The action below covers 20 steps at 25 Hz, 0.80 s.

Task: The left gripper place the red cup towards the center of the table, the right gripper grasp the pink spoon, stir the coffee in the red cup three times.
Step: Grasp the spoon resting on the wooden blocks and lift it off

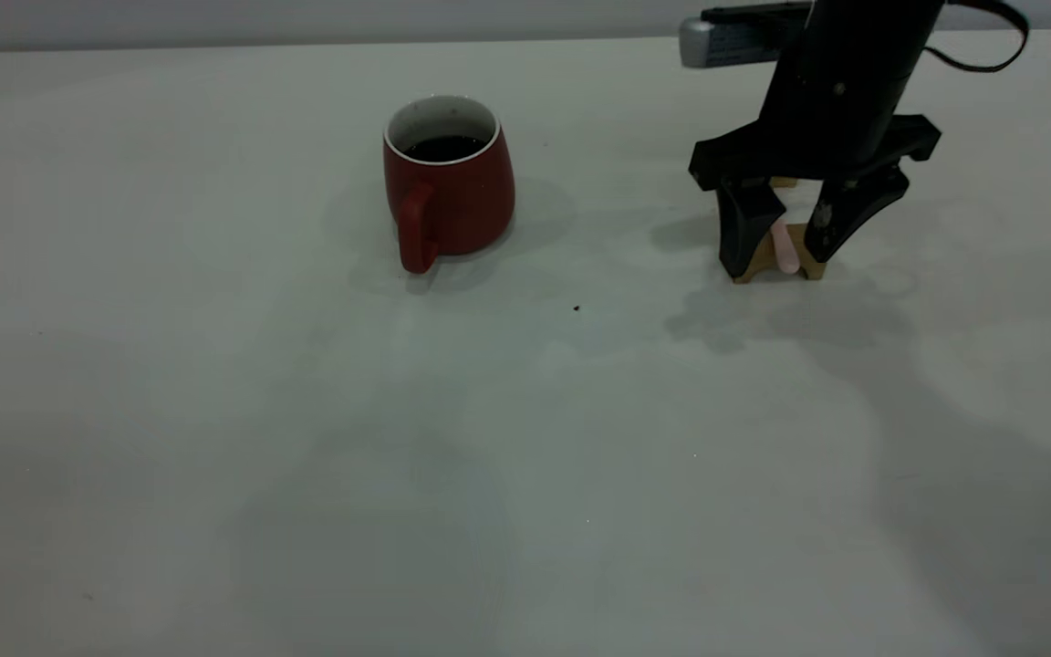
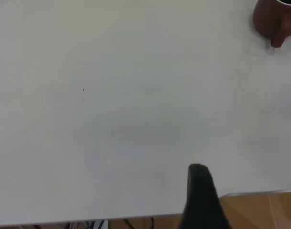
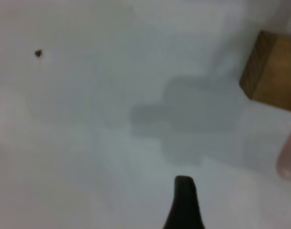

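I should next use my right gripper to stir the coffee in the red cup [image 1: 462, 201], so I should take hold of the spoon's pink handle [image 1: 785, 248] with it.
The red cup [image 1: 462, 201] stands upright on the table [image 1: 215, 411], left of middle, handle toward the camera, with dark coffee [image 1: 442, 148] inside; the left wrist view catches it [image 2: 272, 21] far off. On tan wooden blocks [image 1: 763, 260] at the right rests the pink spoon [image 1: 785, 246]. My right gripper [image 1: 781, 260] is down over it, open, one finger on each side of the pink handle, not closed on it. The right wrist view shows one finger [image 3: 183, 200], a block [image 3: 272, 76] and the pink tip [image 3: 288, 160]. My left gripper [image 2: 253, 191] hangs open near the table's edge, away from the cup.
A small dark speck [image 1: 577, 308] lies on the table between the cup and the blocks. Bare tabletop stretches across the front and the left. The table's edge and a wooden floor [image 2: 260, 210] show in the left wrist view.
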### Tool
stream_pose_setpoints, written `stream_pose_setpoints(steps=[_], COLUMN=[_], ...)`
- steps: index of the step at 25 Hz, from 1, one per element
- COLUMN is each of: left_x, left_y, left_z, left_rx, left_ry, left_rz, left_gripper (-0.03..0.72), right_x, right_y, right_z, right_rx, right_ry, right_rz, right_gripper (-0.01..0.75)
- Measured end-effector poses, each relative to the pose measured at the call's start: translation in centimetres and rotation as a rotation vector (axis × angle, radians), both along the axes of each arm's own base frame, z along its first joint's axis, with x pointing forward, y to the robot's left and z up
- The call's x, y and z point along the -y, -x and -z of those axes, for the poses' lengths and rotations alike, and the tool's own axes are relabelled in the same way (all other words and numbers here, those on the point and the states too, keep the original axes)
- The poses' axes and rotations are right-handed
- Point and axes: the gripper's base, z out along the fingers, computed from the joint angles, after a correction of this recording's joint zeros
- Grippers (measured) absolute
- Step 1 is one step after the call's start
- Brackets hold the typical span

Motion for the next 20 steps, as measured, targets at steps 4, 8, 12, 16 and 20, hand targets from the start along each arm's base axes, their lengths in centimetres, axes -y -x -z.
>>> stream_pose_setpoints(steps=[4,8,12,16,20], left_x=[0.0,0.0,0.0,0.0,0.0], left_y=[0.0,0.0,0.0,0.0,0.0], left_z=[0.0,0.0,0.0,0.0,0.0], left_rx=[0.0,0.0,0.0,0.0,0.0], left_ry=[0.0,0.0,0.0,0.0,0.0], left_rz=[0.0,0.0,0.0,0.0,0.0], left_gripper=[0.569,0.569,0.569,0.569,0.569], right_x=[0.0,0.2,0.4,0.4,0.5], right_y=[-0.4,-0.6,-0.7,-0.7,-0.7], right_z=[0.9,1.5,1.7,1.8,2.4], right_rx=[-0.007,-0.008,-0.002,0.005,0.003], right_ry=[0.015,0.05,0.065,0.068,0.08], right_rz=[0.009,0.024,0.022,0.027,0.043], right_gripper=[0.655,0.649,0.641,0.625,0.601])
